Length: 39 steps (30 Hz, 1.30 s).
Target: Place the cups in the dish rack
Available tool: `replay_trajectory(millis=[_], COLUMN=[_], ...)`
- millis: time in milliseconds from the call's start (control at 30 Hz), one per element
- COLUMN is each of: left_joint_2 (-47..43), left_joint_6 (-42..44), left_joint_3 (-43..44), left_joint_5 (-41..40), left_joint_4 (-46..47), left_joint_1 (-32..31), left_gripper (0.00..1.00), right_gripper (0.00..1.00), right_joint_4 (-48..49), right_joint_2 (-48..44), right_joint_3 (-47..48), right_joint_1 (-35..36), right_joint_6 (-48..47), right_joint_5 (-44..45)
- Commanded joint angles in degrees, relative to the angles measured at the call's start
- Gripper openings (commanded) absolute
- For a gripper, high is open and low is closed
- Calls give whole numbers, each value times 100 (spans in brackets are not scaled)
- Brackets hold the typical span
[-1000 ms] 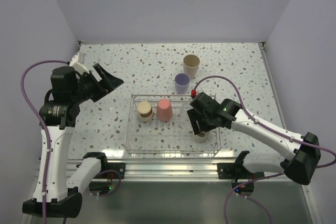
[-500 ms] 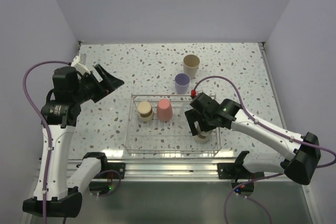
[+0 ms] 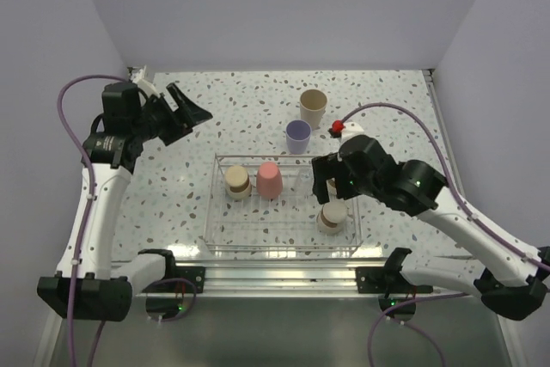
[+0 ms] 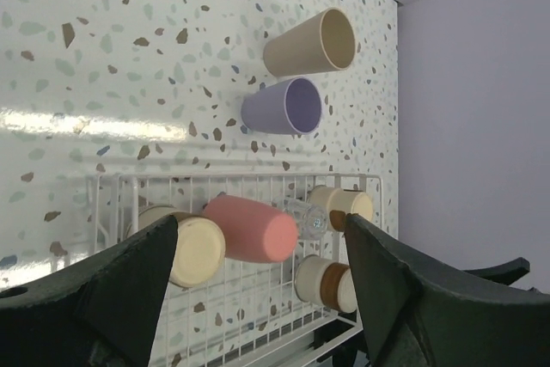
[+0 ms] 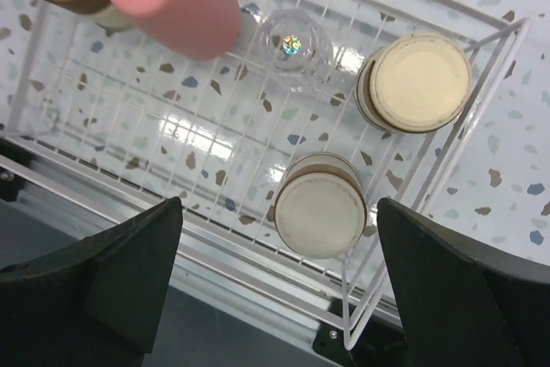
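Observation:
The base of the lavender cup should stay free for handing over to the robot's right gripper, so the left gripper should next pick up the cup by its rim.
The dish rack holds five upside-down cups: a red-pink one, a cream one with a brown band at the left, a cream one at the front right, and, in the right wrist view, a clear one and a third cream one. The beige cup and the lavender cup stand upright on the table behind the rack. My right gripper is open and empty above the rack's right end, over the front-right cream cup. My left gripper is open and empty, high at the far left.
The speckled table is walled at the back and sides. A metal rail runs along the near edge in front of the rack. The left wrist view shows the beige cup and the lavender cup beyond the rack's wires.
My right gripper has lifted away from the front-right cream cup, which now stands free in the rack. My left arm has moved slightly back and to the right.

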Motion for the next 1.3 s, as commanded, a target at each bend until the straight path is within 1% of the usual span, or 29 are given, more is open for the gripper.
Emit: replay_trajectory(millis=[0,33,67,100,133,167,200,233,267,300,333,367,400,433,533,700,833,1000,1133,1267], left_joint_2=[522,698,882,1302,1515,1734,2180,2420,2892,3106,3325,3536,3930,4108,4662,5006,5164,5270,5515,5866], left_joint_6=[-58,-58,-15,12,91,144,231,467,591,705,846,891,917,926,856,865,1032,979,909,865], left_joint_3=[572,869,1046,1230,1598,1775,1960,2406,2645,2865,3241,3410,3586,3866,4176,4019,3694,3377,3429,3614], left_joint_5=[99,-24,-147,-401,-508,-613,-884,-1069,-1289,-1613,-1694,-1756,-1922,-1993,-2257,-2590,-2635,-2557,-2504,-2504], left_joint_4=[741,768,751,716,637,610,566,374,259,163,31,-40,-128,-276,-540,-577,-428,-129,109,197], left_joint_1=[-378,-536,-886,-1063,-1230,-1545,-1714,-1898,-2274,-2435,-2567,-2803,-2892,-2972,-3157,-3315,-3420,-3465,-3465,-3482], left_gripper=[82,82,82,82,81,80,78,77,77,77,78,78,78,77,73,73,72,72,71,68], right_gripper=[98,98,98,98,98,98,98,98,98,98,98,98,98,98,98,98,98,98,98,98], right_joint_4=[45,63,80,54,28,-51,-95,-130,-183,-201,-227,-288,-332,-394,-604,-719,-763,-790,-781,-851], right_joint_2=[-397,-449,-502,-564,-599,-626,-678,-792,-862,-941,-1081,-1135,-1170,-1214,-1329,-1478,-1505,-1443,-1426,-1408], right_joint_3=[245,236,210,192,175,166,131,104,69,43,25,8,-1,7,34,60,16,34,78,95], right_joint_1=[15,15,15,15,15,24,24,15,15,15,24,15,15,15,6,15,15,24,24,15], right_joint_6=[-13,13,74,110,145,215,259,294,373,417,444,488,523,541,593,672,708,690,646,602], right_joint_5=[110,101,92,83,101,127,179,232,250,294,346,356,408,443,575,689,681,637,637,646])
